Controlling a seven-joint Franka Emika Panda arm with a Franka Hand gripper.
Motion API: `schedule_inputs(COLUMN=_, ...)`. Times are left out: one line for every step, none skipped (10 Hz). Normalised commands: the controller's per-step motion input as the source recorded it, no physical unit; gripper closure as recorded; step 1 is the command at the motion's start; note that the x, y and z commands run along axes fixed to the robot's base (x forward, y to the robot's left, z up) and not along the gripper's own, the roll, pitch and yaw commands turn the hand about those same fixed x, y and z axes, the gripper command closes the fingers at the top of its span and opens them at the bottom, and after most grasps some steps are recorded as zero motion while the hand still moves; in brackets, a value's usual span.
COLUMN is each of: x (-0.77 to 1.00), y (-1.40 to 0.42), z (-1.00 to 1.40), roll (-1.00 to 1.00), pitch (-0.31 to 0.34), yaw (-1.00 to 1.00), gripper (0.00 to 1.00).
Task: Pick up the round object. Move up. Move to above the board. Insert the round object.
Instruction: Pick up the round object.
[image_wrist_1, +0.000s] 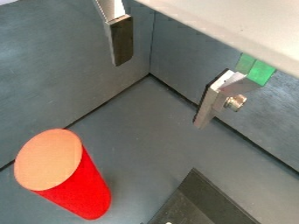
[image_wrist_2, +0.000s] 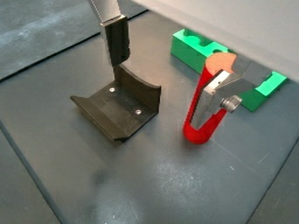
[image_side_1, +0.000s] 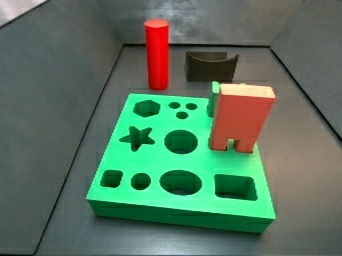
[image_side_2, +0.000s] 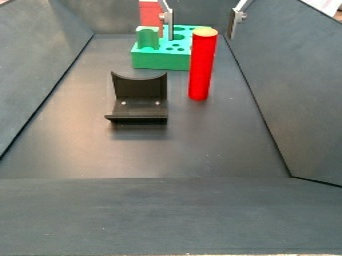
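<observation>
The robot's gripper should grab the red cylinder (image_side_1: 156, 52) by its top end (image_side_1: 155, 25) next. Then the cylinder can fit into the board's round hole.
The round object is a tall red cylinder (image_side_1: 156, 52) standing upright on the dark floor behind the board, also seen in a side view (image_side_2: 202, 62). The board (image_side_1: 201, 190) is a bright green slab with cut-out holes. My gripper (image_side_2: 203, 12) is open and empty, up above the cylinder's top. In a wrist view the cylinder (image_wrist_1: 59, 171) stands off to one side of the gripper (image_wrist_1: 163, 83), outside the gap. In a wrist view one finger (image_wrist_2: 212, 94) overlaps the cylinder (image_wrist_2: 197, 129). The gripper is out of view in a side view.
A salmon-red two-legged block (image_side_1: 243, 115) stands on the board's right side. The dark fixture (image_wrist_2: 117, 107) stands on the floor beside the cylinder, also in a side view (image_side_2: 136, 97). Grey walls enclose the floor on both sides.
</observation>
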Motion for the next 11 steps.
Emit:
schedule_inputs(x=0.0, y=-0.03, z=0.0, roll=-0.02, pitch=0.0, yaw=0.0, gripper=0.0)
schedule_inputs(x=-0.29, y=-0.62, z=-0.22, roll=0.0, pitch=0.0, yaw=0.09, gripper=0.0)
schedule_inputs(x=-0.31, y=-0.89, z=-0.26, roll=0.0, pitch=0.0, yaw=0.02, gripper=0.0)
schedule_inputs(x=-0.34, y=-0.86, z=-0.19, roll=0.0, pitch=-0.004, yaw=0.02, gripper=0.0)
schedule_inputs(x=-0.29, y=-0.76, z=-0.25, roll=0.0, pitch=0.0, yaw=0.01, gripper=0.0)
schedule_inputs(x=-0.02, y=-0.69, z=-0.24, roll=0.0, pitch=0.0, yaw=0.0, gripper=0.0)
schedule_inputs(x=0.18, y=-0.52, z=-0.28, roll=0.0, pitch=0.009, yaw=-0.07, gripper=0.0)
schedule_inputs(x=0.38, y=-0.25, z=-0.3, roll=0.0, pitch=0.037, yaw=-0.18, gripper=0.0)
schedule_inputs(x=0.23, y=-0.08, z=-0.26, roll=0.0, pitch=0.03, yaw=-0.18, gripper=0.0)
schedule_inputs(x=0.0, y=0.0, z=-0.27, roll=-0.02, pitch=0.009, yaw=-0.09, gripper=0.0)
schedule_inputs(x=-0.05, y=0.0, z=-0.29, roll=-0.06, pitch=0.014, yaw=-0.04, gripper=0.0)
